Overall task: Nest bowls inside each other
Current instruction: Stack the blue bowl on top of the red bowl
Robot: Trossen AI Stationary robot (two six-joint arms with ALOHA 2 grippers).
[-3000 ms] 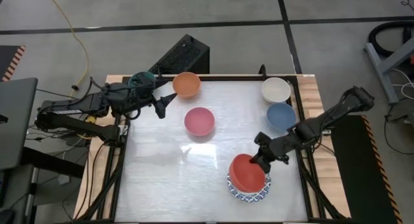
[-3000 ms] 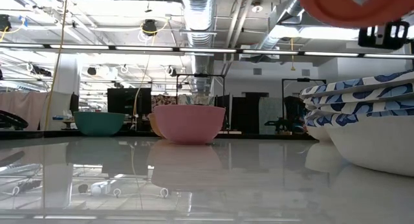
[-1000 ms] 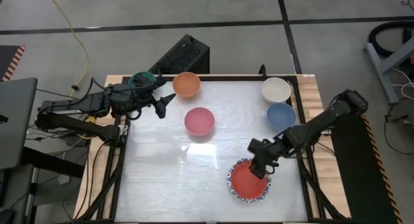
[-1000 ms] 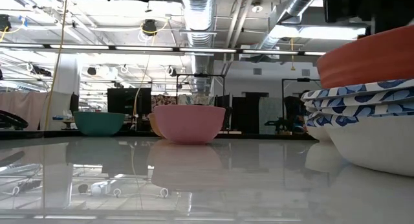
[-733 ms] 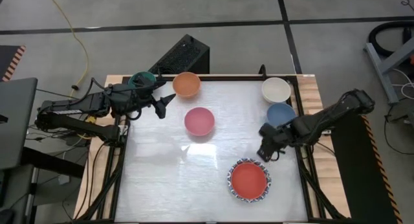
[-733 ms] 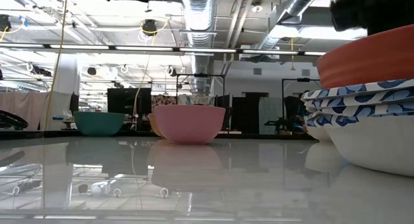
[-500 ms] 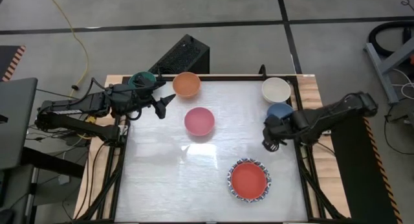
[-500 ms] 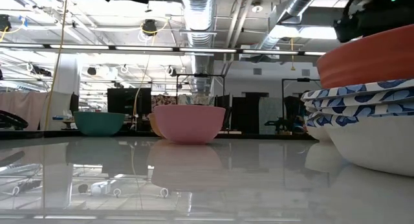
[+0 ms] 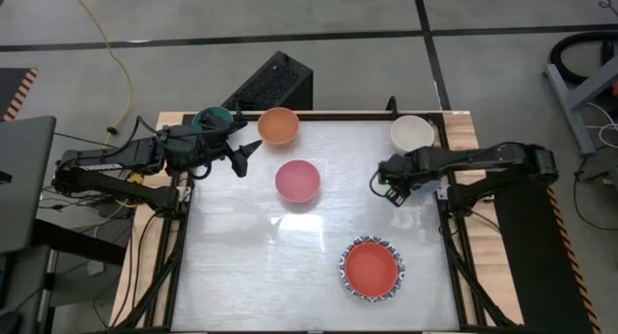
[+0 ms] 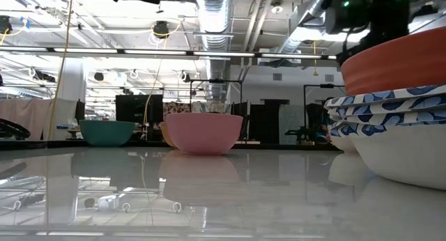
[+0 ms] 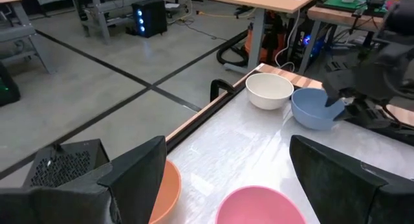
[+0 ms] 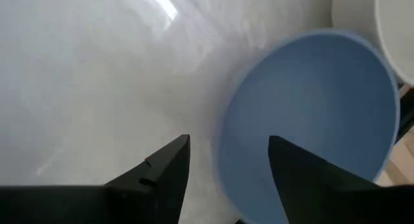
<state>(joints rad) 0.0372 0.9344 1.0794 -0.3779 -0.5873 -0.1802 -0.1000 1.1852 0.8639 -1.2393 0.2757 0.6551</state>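
Observation:
The right gripper grabs the blue bowl by its rim [image 12: 224, 125] next, to nest it in the red bowl.
A red bowl [image 9: 372, 267] sits nested in a stack of blue-and-white patterned bowls [image 9: 345, 278] near the front right. Pink [image 9: 297, 180], orange [image 9: 279, 125], teal [image 9: 210, 116] and cream [image 9: 412, 133] bowls each stand alone on the table. The blue bowl [image 12: 317, 107] stands beside the cream one; my right arm covers it in the high view. My right gripper [image 12: 226, 162] is open and points down over the blue bowl's near rim, one finger above its inside and one outside. My left gripper [image 9: 246, 151] waits open at the far left, raised.
The white tabletop [image 9: 251, 247] lies bare between the pink bowl and the front edge. A black box [image 9: 273, 83] stands beyond the far edge. Dark frame rails [image 9: 452, 247] run along the table's right side.
My right gripper has left the red bowl's rim and swung toward the far edge, to the blue bowl. It has tipped from slanting to pointing nearly straight down. The red bowl has been set down into the patterned stack.

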